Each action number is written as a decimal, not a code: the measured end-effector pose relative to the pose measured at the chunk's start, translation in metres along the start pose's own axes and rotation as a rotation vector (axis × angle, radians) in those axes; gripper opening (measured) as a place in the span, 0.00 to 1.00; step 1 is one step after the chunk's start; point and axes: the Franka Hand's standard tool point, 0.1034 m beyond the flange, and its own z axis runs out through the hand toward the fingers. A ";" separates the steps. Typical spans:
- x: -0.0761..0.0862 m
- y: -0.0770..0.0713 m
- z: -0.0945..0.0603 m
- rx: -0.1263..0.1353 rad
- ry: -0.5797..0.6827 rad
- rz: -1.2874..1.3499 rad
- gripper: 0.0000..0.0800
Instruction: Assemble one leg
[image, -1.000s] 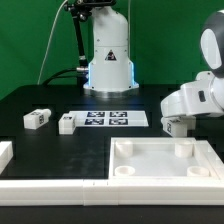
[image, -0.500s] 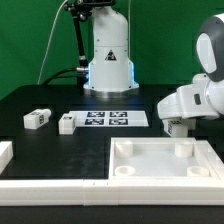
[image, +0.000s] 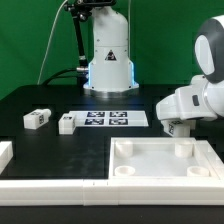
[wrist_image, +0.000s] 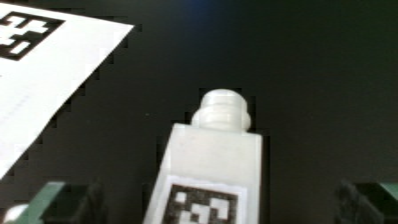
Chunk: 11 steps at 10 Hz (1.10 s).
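My gripper closes on the white leg (wrist_image: 208, 175) next, since the gripper's dark fingers reach down on either side of the leg.
In the wrist view a white leg (wrist_image: 217, 150) with a rounded peg end and a black-and-white tag lies on the black table. It sits between my two fingers, whose dark tips (wrist_image: 50, 203) show on either side, apart from it. My gripper (wrist_image: 214, 208) is open around the leg. In the exterior view my gripper (image: 174, 126) hangs low over the table at the exterior view's right, just behind the big white panel, and this leg shows beneath the gripper. Two more legs (image: 37, 118) (image: 67, 123) lie at the exterior view's left.
The marker board (image: 106, 118) lies mid-table and also shows in the wrist view (wrist_image: 45, 75). The large white rimmed panel (image: 160, 176) fills the front right. Another white part (image: 5, 153) sits at the front left. The robot base (image: 108, 60) stands behind.
My arm has shifted slightly toward the exterior view's left, staying low over the table. The other legs and the panel have not moved.
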 end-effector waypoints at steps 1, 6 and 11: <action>0.000 0.000 0.000 0.000 0.001 0.000 0.81; 0.000 0.000 0.000 0.000 0.001 0.000 0.36; -0.006 0.003 -0.004 0.001 -0.012 -0.009 0.36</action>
